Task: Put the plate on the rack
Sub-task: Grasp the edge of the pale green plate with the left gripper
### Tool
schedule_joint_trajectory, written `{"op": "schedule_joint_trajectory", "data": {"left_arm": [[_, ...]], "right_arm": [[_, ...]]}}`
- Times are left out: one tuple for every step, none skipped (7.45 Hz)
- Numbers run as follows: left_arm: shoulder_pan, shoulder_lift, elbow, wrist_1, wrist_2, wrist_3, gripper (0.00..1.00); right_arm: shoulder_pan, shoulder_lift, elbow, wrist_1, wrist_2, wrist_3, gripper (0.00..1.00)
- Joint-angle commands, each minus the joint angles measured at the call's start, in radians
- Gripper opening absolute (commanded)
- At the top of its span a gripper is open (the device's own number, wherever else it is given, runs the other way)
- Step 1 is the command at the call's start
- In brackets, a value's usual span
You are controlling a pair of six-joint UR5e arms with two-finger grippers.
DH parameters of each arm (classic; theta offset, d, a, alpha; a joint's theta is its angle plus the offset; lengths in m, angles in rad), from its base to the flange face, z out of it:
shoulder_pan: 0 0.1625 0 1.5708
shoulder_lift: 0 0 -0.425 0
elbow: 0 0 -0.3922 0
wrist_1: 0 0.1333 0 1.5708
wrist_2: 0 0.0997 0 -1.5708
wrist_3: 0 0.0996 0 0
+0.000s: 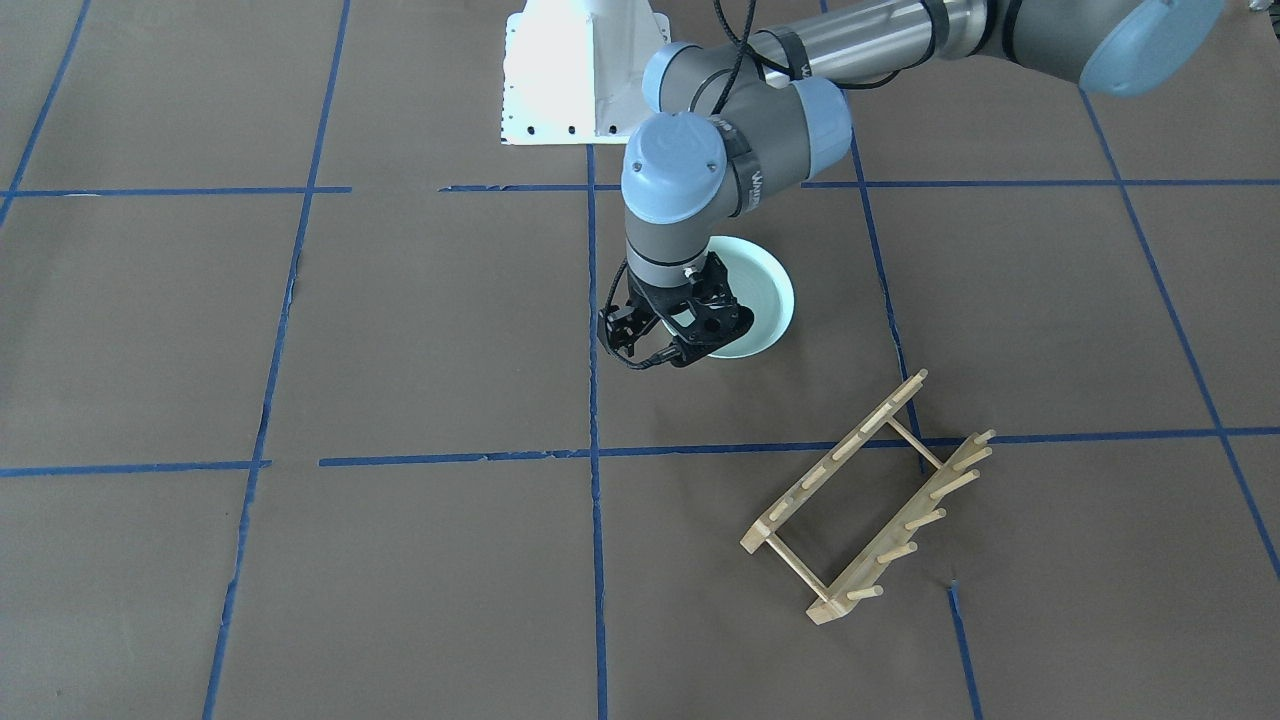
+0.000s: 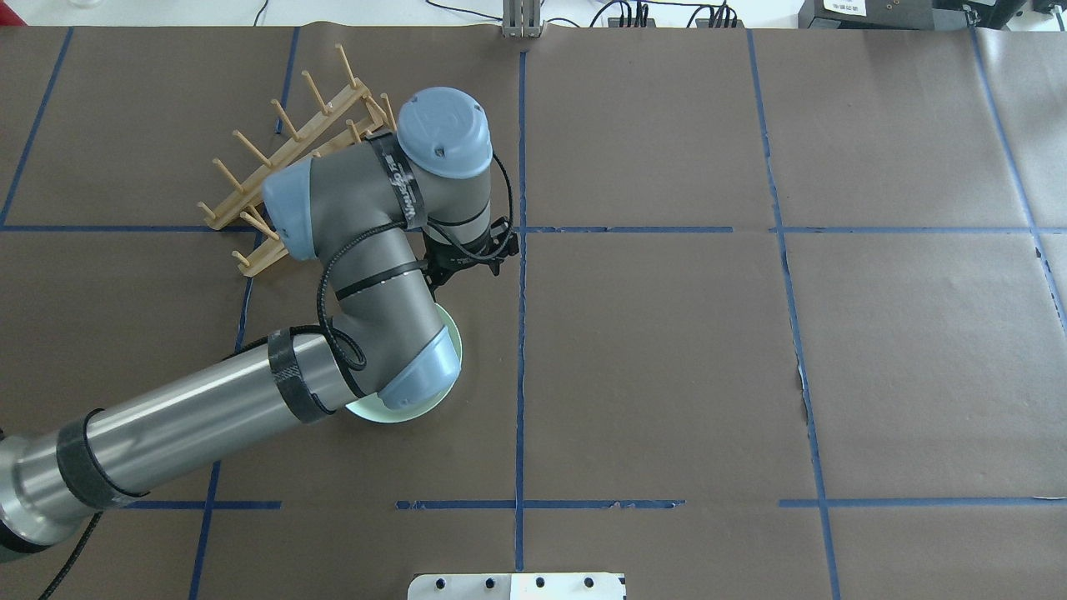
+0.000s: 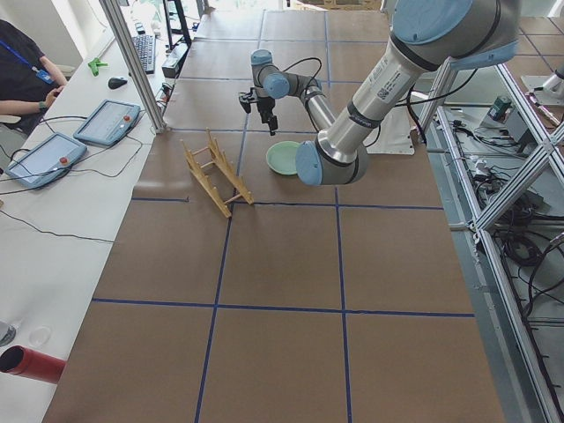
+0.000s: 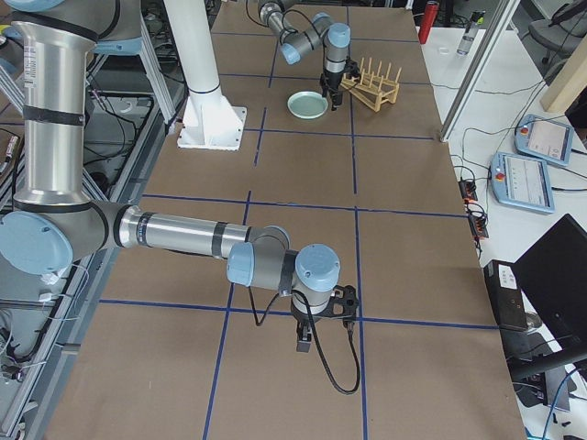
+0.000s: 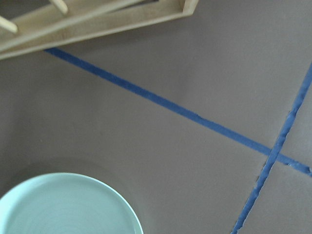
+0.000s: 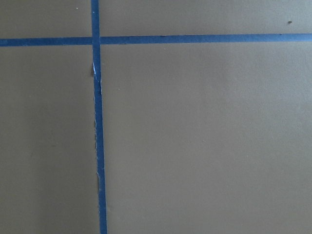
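My left gripper grabs the plate by its rim point(image 1: 780, 270) next, to set the plate upright in the wooden rack point(image 1: 870, 500).
The pale mint-green plate point(image 1: 762, 300) lies flat on the brown table; in the overhead view point(image 2: 417, 407) my left arm's elbow hides most of it. The wooden rack point(image 1: 870, 500) stands apart from the plate, towards the table's far side point(image 2: 283, 158). My left gripper point(image 1: 665, 350) points down just beside the plate's rim, open and empty. The left wrist view shows the plate point(image 5: 68, 207) at the bottom left and the rack point(image 5: 97, 19) at the top. My right gripper point(image 4: 316, 341) hangs over bare table far from both; I cannot tell whether it is open or shut.
The white robot base point(image 1: 575, 80) stands at the table's robot side. Blue tape lines point(image 1: 595, 450) divide the brown table cover. Two tablets point(image 3: 106, 119) and a red cylinder point(image 3: 35, 363) lie on the side bench beyond the rack.
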Motion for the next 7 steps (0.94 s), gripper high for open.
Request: {"op": "schedule_joint_trajectory", "data": {"left_arm": [[0.045,0.003,0.034,0.001,0.053,-0.004,0.89],[0.050,0.007,0.033,0.001,0.053,0.001,0.70],[0.054,0.008,0.033,0.003,0.053,0.002,0.54],[0.060,0.020,0.030,0.003,0.053,0.001,0.50],[0.062,0.031,0.030,0.003,0.053,0.002,0.50],[0.062,0.033,0.027,0.003,0.052,0.002,0.50],[0.062,0.033,0.023,0.003,0.052,0.002,0.28]], "right_arm": [[0.000,0.000,0.000,0.000,0.000,0.000,1.00],[-0.001,0.000,0.000,0.000,0.000,0.000,1.00],[-0.001,0.000,0.000,0.000,0.000,0.000,1.00],[-0.001,0.000,0.000,0.000,0.000,0.000,1.00],[0.000,0.000,0.000,0.000,0.000,0.000,1.00],[0.000,0.000,0.000,0.000,0.000,0.000,1.00],[0.000,0.000,0.000,0.000,0.000,0.000,1.00]]}}
